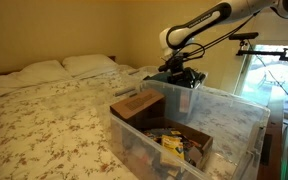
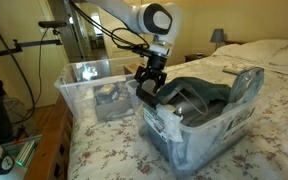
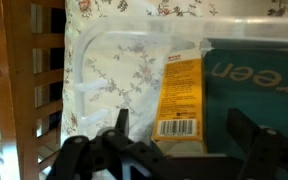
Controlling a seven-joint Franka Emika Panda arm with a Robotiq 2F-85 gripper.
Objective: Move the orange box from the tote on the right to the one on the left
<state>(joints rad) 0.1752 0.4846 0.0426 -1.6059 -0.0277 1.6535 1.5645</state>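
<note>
My gripper's fingers are above the box's barcode end (image 3: 178, 124), with wide gaps beside it in the wrist view. My gripper should go down before it closes on the box.
In the wrist view the orange box (image 3: 180, 90) stands on end in a clear tote (image 3: 114, 45), barcode end toward me, beside a large dark green package (image 3: 259, 75). My gripper (image 3: 177, 118) is open and hovers above the box, one finger on each side of it and not touching it. In both exterior views the gripper (image 1: 180, 74) (image 2: 149, 84) hangs over one end of the tote (image 2: 199, 130) that holds the dark green package (image 2: 199, 95). The other tote (image 1: 149, 135) (image 2: 84, 85) stands next to it.
Both totes sit on a bed with a floral cover (image 1: 54, 125). The other tote holds a brown cardboard box (image 1: 137, 104) and several small items (image 1: 179, 145). A wooden frame (image 3: 34, 90) stands beside the tote. Camera stands (image 2: 14, 60) and a window (image 1: 269, 80) are nearby.
</note>
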